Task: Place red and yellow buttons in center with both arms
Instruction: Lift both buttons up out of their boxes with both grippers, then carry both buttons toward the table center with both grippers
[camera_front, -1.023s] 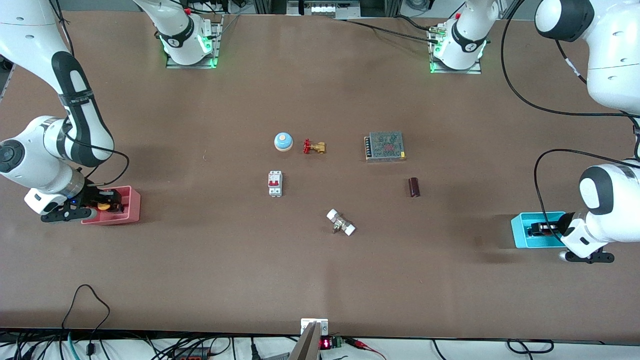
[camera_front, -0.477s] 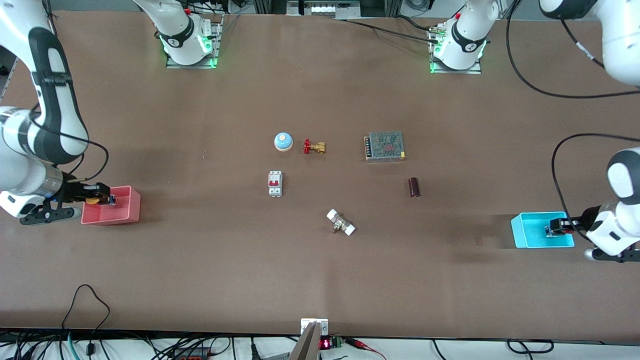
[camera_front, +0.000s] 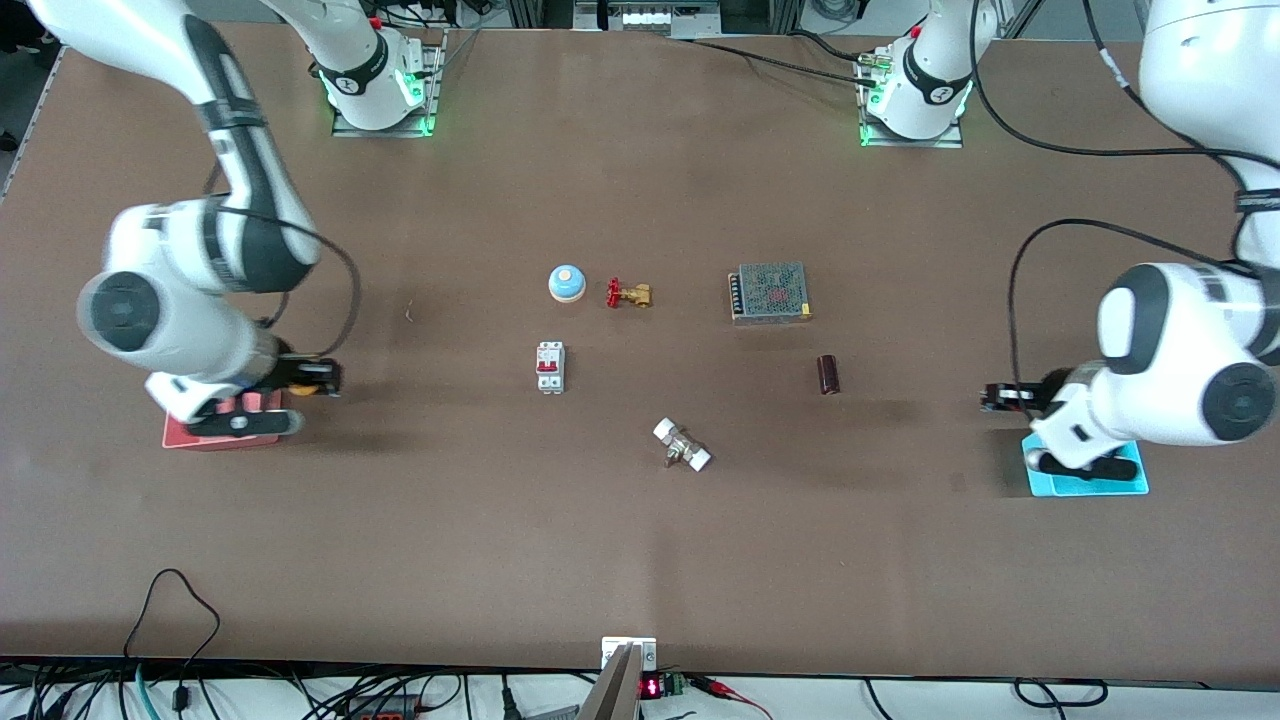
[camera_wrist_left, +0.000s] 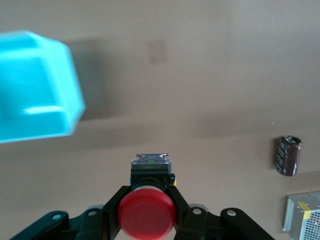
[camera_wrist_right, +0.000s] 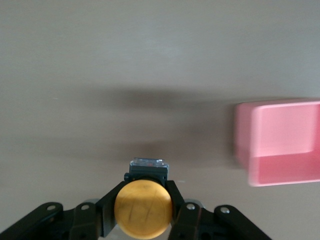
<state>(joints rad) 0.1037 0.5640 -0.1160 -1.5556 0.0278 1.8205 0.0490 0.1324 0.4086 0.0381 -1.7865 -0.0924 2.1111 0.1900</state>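
Note:
The yellow button (camera_front: 302, 390) (camera_wrist_right: 143, 209) is hanging above the shadowed table, so it would fall if my right gripper opened now. I should lower the button about 9 cm and carry it about 6 cm toward the table center first, then let go.
My right gripper (camera_front: 318, 378) is shut on the yellow button (camera_wrist_right: 143, 209), its black body clamped between the fingers. It hangs over bare brown table (camera_front: 640, 530) just past the pink bin (camera_front: 205, 437), toward the center. A sliver of the yellow cap (camera_front: 303, 389) shows in the front view. My left gripper (camera_front: 1002, 397) is shut on the red button (camera_wrist_left: 146, 216) and hangs over bare table beside the cyan bin (camera_front: 1085, 482), toward the center. The red cap is hard to make out in the front view.
In the middle lie a blue dome (camera_front: 566, 283), a brass valve (camera_front: 629, 294), a white breaker (camera_front: 549, 367), a mesh power supply (camera_front: 769, 292), a dark cylinder (camera_front: 827, 374) and a white-capped fitting (camera_front: 682, 445). The wrist views show the cyan bin (camera_wrist_left: 30, 95) and the pink bin (camera_wrist_right: 280, 140).
Both grippers have lifted their buttons out of the bins and moved inward toward the table's middle. The grippers now hang beside their bins.

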